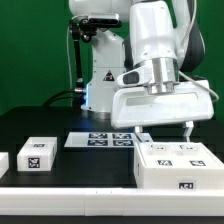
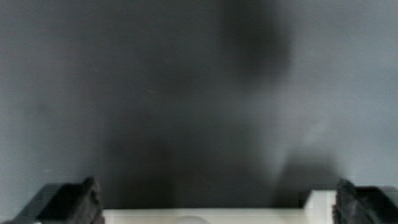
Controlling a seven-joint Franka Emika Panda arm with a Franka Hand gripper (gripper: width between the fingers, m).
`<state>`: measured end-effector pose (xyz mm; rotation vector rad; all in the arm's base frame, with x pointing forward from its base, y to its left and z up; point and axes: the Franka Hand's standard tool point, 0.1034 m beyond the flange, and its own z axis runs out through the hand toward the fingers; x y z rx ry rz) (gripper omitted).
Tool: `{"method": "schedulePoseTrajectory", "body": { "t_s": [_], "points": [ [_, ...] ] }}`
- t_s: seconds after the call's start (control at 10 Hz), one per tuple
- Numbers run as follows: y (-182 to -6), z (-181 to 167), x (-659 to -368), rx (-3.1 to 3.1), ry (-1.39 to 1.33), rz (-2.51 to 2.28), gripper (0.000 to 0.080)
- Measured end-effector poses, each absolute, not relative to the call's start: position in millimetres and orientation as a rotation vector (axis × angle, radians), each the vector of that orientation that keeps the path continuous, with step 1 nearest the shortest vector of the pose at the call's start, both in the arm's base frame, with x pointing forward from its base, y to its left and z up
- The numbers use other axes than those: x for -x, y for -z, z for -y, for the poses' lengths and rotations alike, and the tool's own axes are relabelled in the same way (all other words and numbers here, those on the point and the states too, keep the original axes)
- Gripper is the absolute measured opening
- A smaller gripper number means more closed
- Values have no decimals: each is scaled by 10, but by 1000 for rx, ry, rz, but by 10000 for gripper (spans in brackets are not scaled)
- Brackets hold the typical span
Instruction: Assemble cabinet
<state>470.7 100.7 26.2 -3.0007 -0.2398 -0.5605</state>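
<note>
My gripper's fingers are behind the cabinet's back edge (image 1: 165, 143), with their tips hidden by it in the exterior view. My gripper should move about 4 cm outward, up to the cabinet's back side, and about 1 cm down before it closes on the cabinet.
The cabinet (image 1: 176, 166), a large white box with black-and-white tags on its top and front, lies at the front on the exterior view's right. My gripper (image 1: 165, 132) hangs just behind its back edge with the jaws spread wide and nothing held between them. Both fingers (image 1: 190, 129) reach down behind the cabinet's top, which hides their tips. In the wrist view my gripper (image 2: 217, 203) is open, with both dark fingertips (image 2: 68, 203) far apart. A white edge of the cabinet (image 2: 231, 217) shows between them, blurred.
A small white tagged block (image 1: 38, 153) sits at the front on the exterior view's left, and another one (image 1: 3, 161) is cut off by the frame edge. The marker board (image 1: 103, 140) lies flat behind the cabinet. The robot base (image 1: 100, 80) stands at the back.
</note>
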Motion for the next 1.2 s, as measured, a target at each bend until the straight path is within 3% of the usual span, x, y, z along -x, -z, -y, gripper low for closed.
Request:
{"method": "schedulePoseTrajectory", "body": {
  "t_s": [0.5, 0.8, 1.2],
  "points": [
    [-236, -1029, -4738, 3007, 550, 332, 649],
    [-269, -1017, -4991, 2999, 571, 305, 649],
    [-267, -1039, -5014, 2995, 585, 317, 649]
  ]
}}
